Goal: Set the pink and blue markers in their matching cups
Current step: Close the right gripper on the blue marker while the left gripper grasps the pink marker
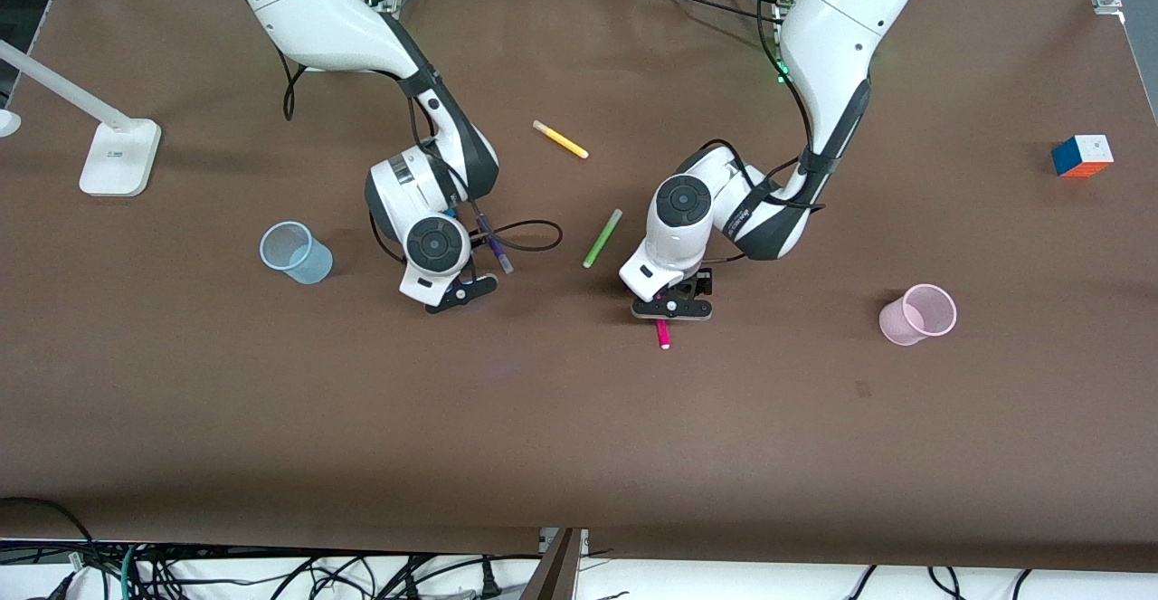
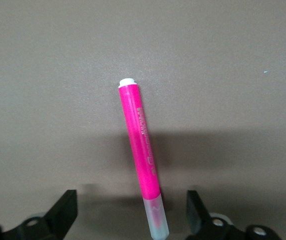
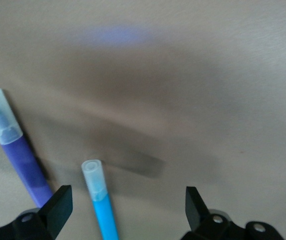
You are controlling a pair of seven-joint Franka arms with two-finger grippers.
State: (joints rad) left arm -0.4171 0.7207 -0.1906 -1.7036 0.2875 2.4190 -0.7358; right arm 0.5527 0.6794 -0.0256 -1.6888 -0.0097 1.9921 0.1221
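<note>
My left gripper is ready to close on the pink marker [image 1: 663, 333]: its fingers are low beside the cap, so they would hold the marker if they closed now.
The pink marker [image 1: 663, 333] lies flat on the brown table, mid-table. My left gripper [image 1: 671, 309] is open and low over its capped end. In the left wrist view the pink marker [image 2: 142, 155] runs between the open fingers [image 2: 66, 206], touching neither. The blue marker [image 3: 102, 202] shows in the right wrist view, flat on the table between the open fingers [image 3: 59, 202] of my right gripper [image 3: 127, 202]. In the front view it is hidden under my right gripper [image 1: 461, 292]. The blue cup [image 1: 297, 252] stands toward the right arm's end. The pink cup [image 1: 918, 314] stands toward the left arm's end.
A purple pen [image 1: 495, 242] lies beside my right gripper; it also shows in the right wrist view [image 3: 18, 152]. A green pen [image 1: 602, 238] and a yellow pen [image 1: 560, 139] lie mid-table. A colour cube [image 1: 1082, 156] and a white lamp base [image 1: 119, 157] sit at the ends.
</note>
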